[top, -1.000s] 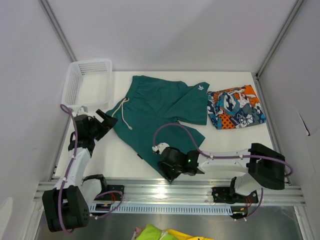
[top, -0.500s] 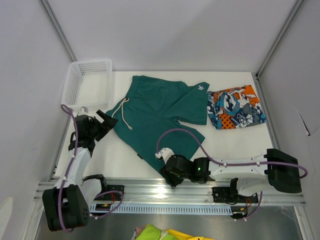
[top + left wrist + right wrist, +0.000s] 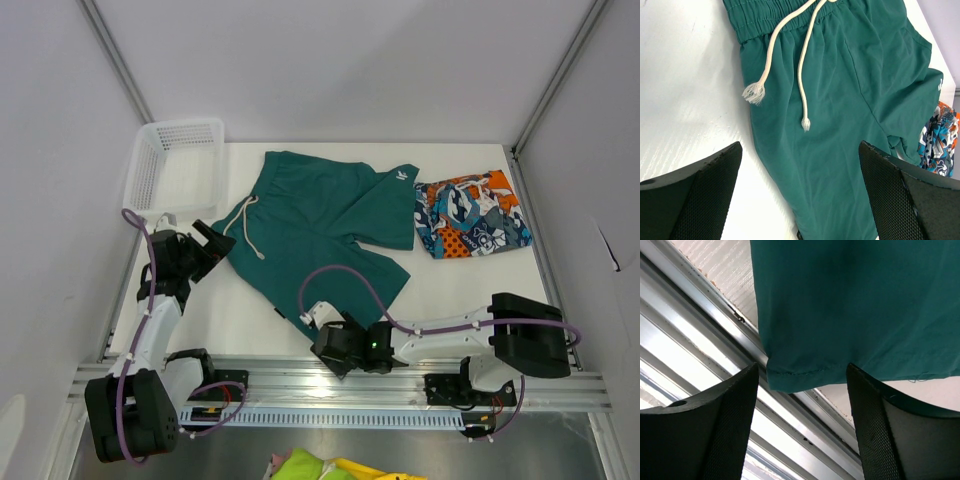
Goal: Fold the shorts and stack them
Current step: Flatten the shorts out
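The shorts' hem corner (image 3: 790, 381) is between my fingers, and its end is free over the bar. My right gripper would hold the corner if it closed now, so it needs to close on it.
The dark teal-green shorts (image 3: 310, 225) lie spread flat in the middle of the table, with the white drawstring (image 3: 802, 75) loose on the front. The patchwork-print shorts (image 3: 470, 215) lie folded at the far right. My left gripper (image 3: 213, 243) hovers open by the waistband's left side, and its wrist view looks down on a teal leg (image 3: 840, 100) between its wide jaws. My right gripper (image 3: 328, 340) is open at the near leg hem. That hem corner (image 3: 790, 380) hangs free between its fingertips (image 3: 740, 390), over the table's front edge.
A white mesh basket (image 3: 175, 165) stands at the far left corner. An aluminium rail (image 3: 715, 340) runs along the table's near edge below the right gripper. The patchwork shorts (image 3: 940, 135) also show at the right edge of the left wrist view.
The right gripper's jaws have begun to close around the teal hem, and its arm has shifted a little along the near edge. The left arm has not moved.
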### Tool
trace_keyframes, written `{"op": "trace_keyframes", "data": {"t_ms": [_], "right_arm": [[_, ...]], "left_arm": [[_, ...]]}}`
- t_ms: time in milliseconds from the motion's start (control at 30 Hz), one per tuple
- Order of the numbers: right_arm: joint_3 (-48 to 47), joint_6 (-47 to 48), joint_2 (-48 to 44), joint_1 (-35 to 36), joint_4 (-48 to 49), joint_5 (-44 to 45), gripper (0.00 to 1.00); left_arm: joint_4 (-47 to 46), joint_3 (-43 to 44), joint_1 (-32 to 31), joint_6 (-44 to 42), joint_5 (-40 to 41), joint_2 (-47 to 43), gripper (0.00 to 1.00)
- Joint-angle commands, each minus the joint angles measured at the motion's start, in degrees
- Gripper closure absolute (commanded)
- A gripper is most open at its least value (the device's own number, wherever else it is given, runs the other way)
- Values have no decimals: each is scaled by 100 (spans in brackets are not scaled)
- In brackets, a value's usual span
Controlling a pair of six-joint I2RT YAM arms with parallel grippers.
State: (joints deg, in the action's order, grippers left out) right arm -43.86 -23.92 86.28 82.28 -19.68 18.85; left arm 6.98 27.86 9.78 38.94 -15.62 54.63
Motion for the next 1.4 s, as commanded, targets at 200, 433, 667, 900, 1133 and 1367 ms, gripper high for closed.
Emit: {"op": "trace_keyframes", "data": {"t_ms": [200, 433, 667, 900, 1133, 1367], "right_arm": [[-299, -51, 441, 78, -35, 479, 35], [-360, -121, 645, 253, -281, 733, 77], [-167, -227, -49, 394, -414, 716, 100], [342, -403, -1007, 96, -379, 497, 100], [905, -561, -2141, -300, -299, 137, 100], [931, -719, -2739, -335, -765, -153, 100]], "left_arm": [[-127, -17, 59, -141, 24, 12, 1], [-145, -26, 68, -132, 15, 56, 1], [-302, -131, 59, -71, -64, 258, 1], [-645, -272, 59, 78, -170, 794, 1], [-1409, -527, 59, 439, -223, 1339, 1], [-1919, -396, 68, 711, -126, 1892, 2]]}}
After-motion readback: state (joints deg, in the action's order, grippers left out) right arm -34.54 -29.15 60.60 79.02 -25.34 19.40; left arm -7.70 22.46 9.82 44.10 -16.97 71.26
